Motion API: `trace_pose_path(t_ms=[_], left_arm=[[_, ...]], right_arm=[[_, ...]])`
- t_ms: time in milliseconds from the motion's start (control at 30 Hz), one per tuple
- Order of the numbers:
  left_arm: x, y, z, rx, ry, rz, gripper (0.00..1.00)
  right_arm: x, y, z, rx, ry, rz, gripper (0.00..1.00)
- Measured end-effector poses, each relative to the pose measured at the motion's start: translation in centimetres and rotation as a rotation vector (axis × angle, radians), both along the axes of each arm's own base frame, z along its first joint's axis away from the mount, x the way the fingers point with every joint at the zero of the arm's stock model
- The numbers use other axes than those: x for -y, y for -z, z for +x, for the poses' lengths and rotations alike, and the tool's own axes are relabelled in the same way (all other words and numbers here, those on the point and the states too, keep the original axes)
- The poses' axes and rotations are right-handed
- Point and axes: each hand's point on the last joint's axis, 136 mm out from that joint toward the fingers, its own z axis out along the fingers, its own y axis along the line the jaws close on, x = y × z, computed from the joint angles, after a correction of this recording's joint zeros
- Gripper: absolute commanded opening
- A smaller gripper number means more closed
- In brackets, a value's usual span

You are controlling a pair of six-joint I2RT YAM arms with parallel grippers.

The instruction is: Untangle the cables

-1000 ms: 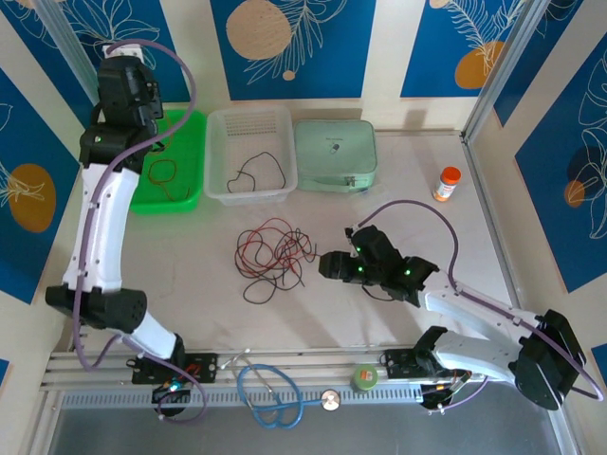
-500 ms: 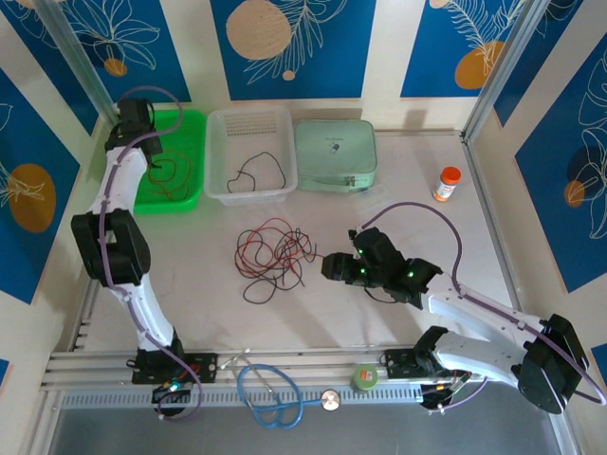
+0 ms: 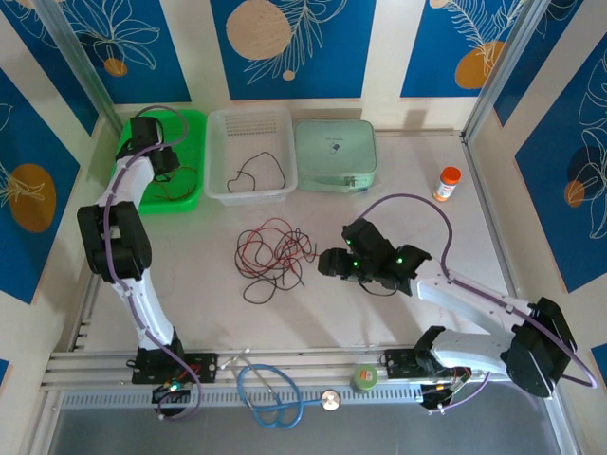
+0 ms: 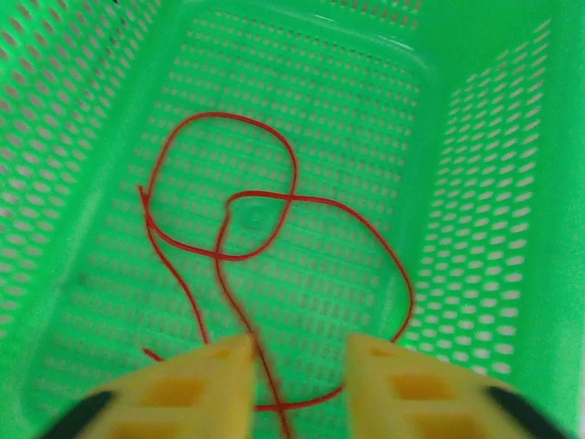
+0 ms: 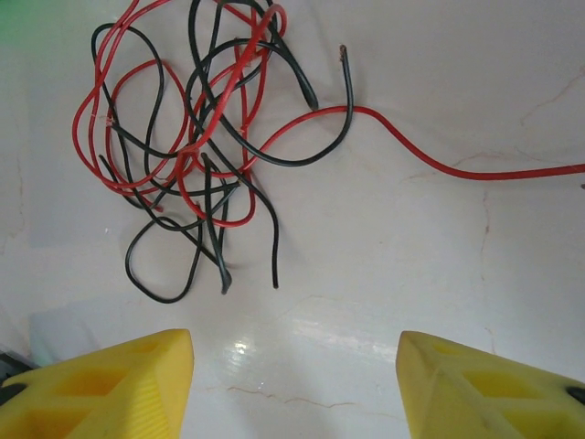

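Note:
I need to grab the red loop lying over the black cables with my right gripper next. That leaves cable free for my left gripper to untangle.
A tangle of red and black cables point(image 3: 273, 254) lies mid-table, also seen in the right wrist view point(image 5: 192, 137). My right gripper point(image 3: 327, 263) sits just right of it, open point(image 5: 294, 366), with bare table between its yellow fingers point(image 5: 137, 384). One red cable point(image 5: 439, 165) trails off to the right. My left gripper point(image 3: 163, 159) hangs over the green basket point(image 3: 190, 118) and is open point(image 4: 300, 352). A loose red cable point(image 4: 216, 114) loops across the basket floor and passes, blurred, between the parted fingers close to the left one.
A white basket point(image 3: 216, 156) beside the green one holds a single black cable point(image 3: 256, 171). A mint-green case point(image 3: 334, 156) stands to its right, and an orange-capped bottle point(image 3: 447, 183) further right. A blue stethoscope point(image 3: 270, 393) and a green tape roll point(image 3: 365, 377) lie on the front rail.
The left arm came down from a raised pose to just over the green basket and its jaws parted, letting the red cable go slack. The right gripper edged slightly towards the tangle.

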Motion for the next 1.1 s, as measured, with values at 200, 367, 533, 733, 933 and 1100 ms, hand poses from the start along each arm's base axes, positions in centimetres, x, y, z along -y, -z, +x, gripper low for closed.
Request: trace_pose_path(t_ms=[200,367,533,733,933,1100], left_arm=[[1.6,-0.1,-0.3,-0.009,0.042,-0.063,0.74],[3.0,-2.8,-1.6,0.003,0.093,-0.06,0.87],[4.6,-9.4,-3.8,0.109,0.15,-0.043,0.93],[6.6,-17.1,-8.7,0.26,0.196,-0.045,0.94],[9.0,-17.6,-14.2,0.286,0.233,-0.092,0.94],[10.3,-15.5,-16.7,0.237,0.253,-0.123,0.94]], right_arm=[[-2.2,-0.2,0.4,-0.036,-0.039,-0.035,0.61],[-4.4,1.3,0.6,-0.084,-0.078,-0.074,0.59],[-6.2,2.4,1.5,-0.108,-0.091,-0.105,0.57],[-6.2,2.7,3.8,-0.086,-0.035,-0.109,0.49],[-4.8,2.6,7.7,-0.064,0.124,-0.009,0.44],[-4.9,3.8,9.4,-0.09,0.182,0.041,0.43]])
